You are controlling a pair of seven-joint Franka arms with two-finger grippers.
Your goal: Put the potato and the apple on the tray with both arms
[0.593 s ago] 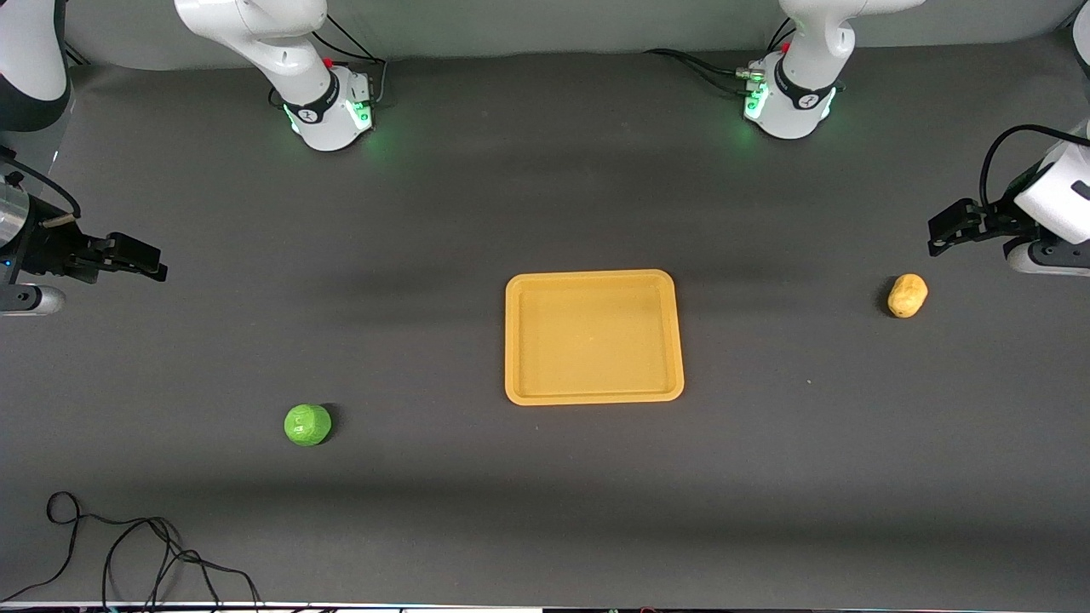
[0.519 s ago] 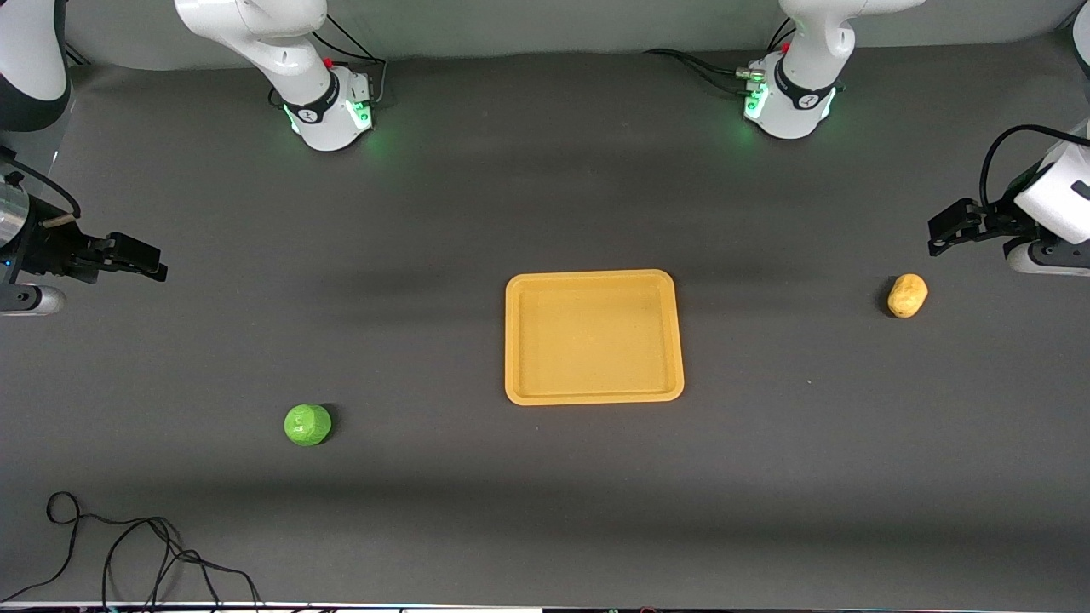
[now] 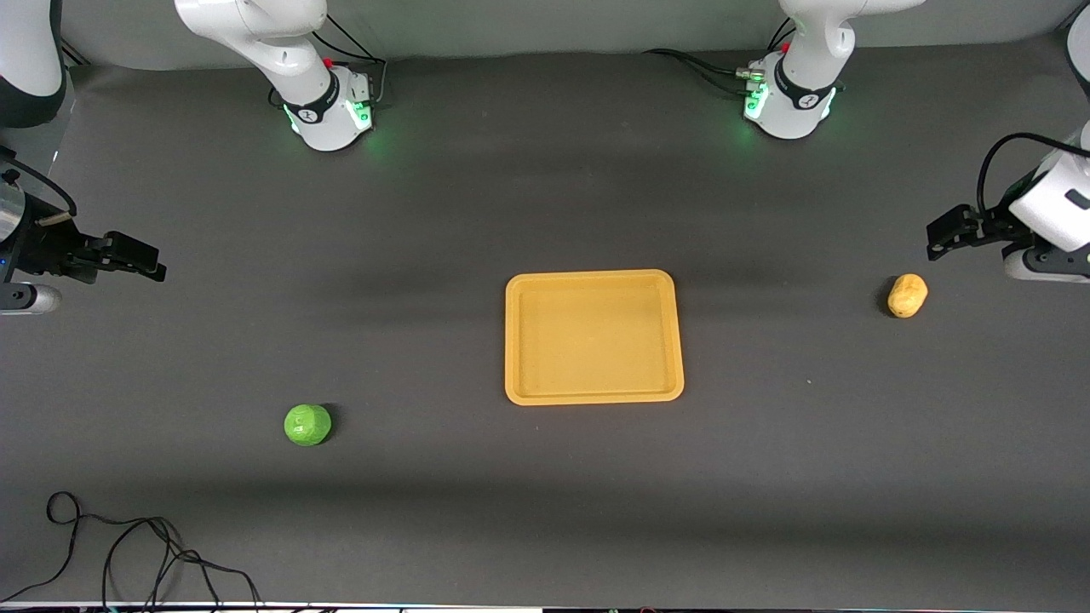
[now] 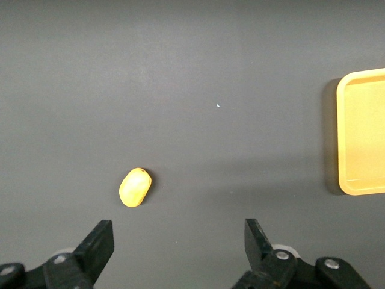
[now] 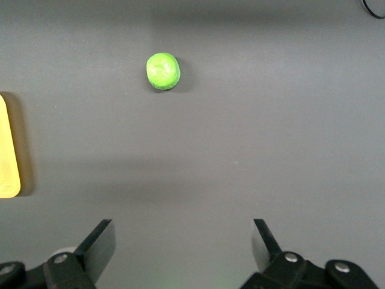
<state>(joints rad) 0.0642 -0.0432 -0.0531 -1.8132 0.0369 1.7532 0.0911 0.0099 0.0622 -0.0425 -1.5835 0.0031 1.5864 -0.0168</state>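
Observation:
My left gripper picks up the potato by its rounded middle [image 3: 907, 295] [image 4: 135, 188] next, to place the potato on the yellow-orange tray.
The yellow-orange tray [image 3: 519, 340] lies empty at the table's middle. The tan-yellow potato [image 3: 907, 295] lies on the table toward the left arm's end; it also shows in the left wrist view [image 4: 134, 187]. The green apple [image 3: 307, 424] lies toward the right arm's end, nearer the front camera than the tray; it shows in the right wrist view [image 5: 163, 71]. My left gripper [image 3: 937, 243] is open and empty, up in the air over bare table beside the potato. My right gripper [image 3: 153, 266] is open and empty over bare table at the right arm's end.
A loose black cable [image 3: 128, 553] lies at the table's near edge toward the right arm's end. The tray's edge shows in the left wrist view [image 4: 361, 138] and the right wrist view [image 5: 7, 156]. The dark table spreads bare around all objects.
The left arm's wrist has shifted slightly downward in the front view. The right gripper has barely moved. Potato, apple and tray have not moved.

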